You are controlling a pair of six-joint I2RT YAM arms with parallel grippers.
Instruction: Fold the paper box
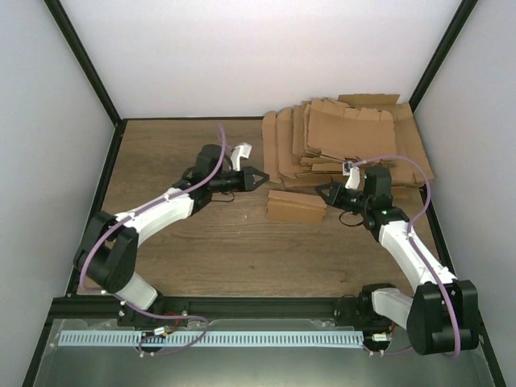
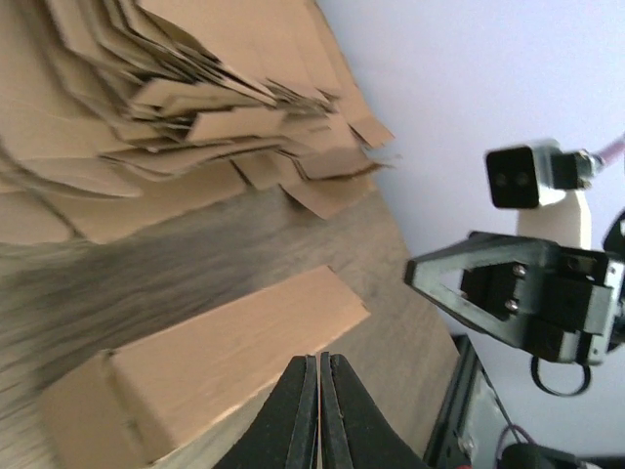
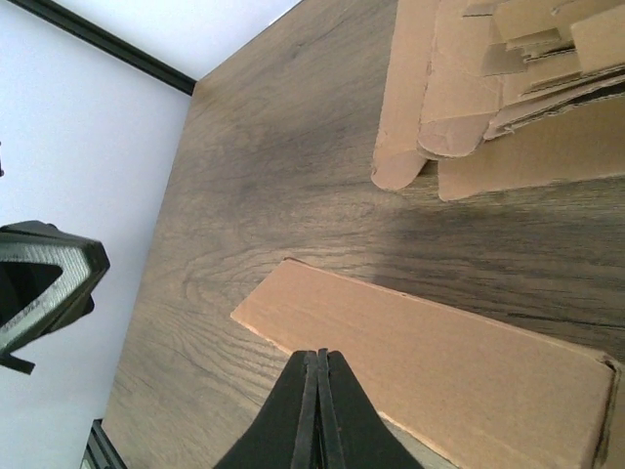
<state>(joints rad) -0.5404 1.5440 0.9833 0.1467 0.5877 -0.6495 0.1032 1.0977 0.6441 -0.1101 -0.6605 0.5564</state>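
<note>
My right gripper, shut above the box's long edge, would rise empty now and the box would stay lying.
The paper box (image 1: 295,206) lies folded into a small brown oblong on the wooden table, between my two grippers. It fills the lower part of the left wrist view (image 2: 195,376) and of the right wrist view (image 3: 439,362). My left gripper (image 1: 264,177) is shut and empty, hovering just left of and behind the box; its tips (image 2: 319,363) point over the box's near edge. On the box's right side my right gripper (image 1: 320,190) is also shut and empty, its tips (image 3: 318,358) above the box's long edge.
A loose pile of flat brown cardboard blanks (image 1: 347,141) spreads over the back right of the table, just behind the box, and shows again as the pile (image 2: 166,107) and the pile (image 3: 508,88). White walls with black frame posts enclose the table.
</note>
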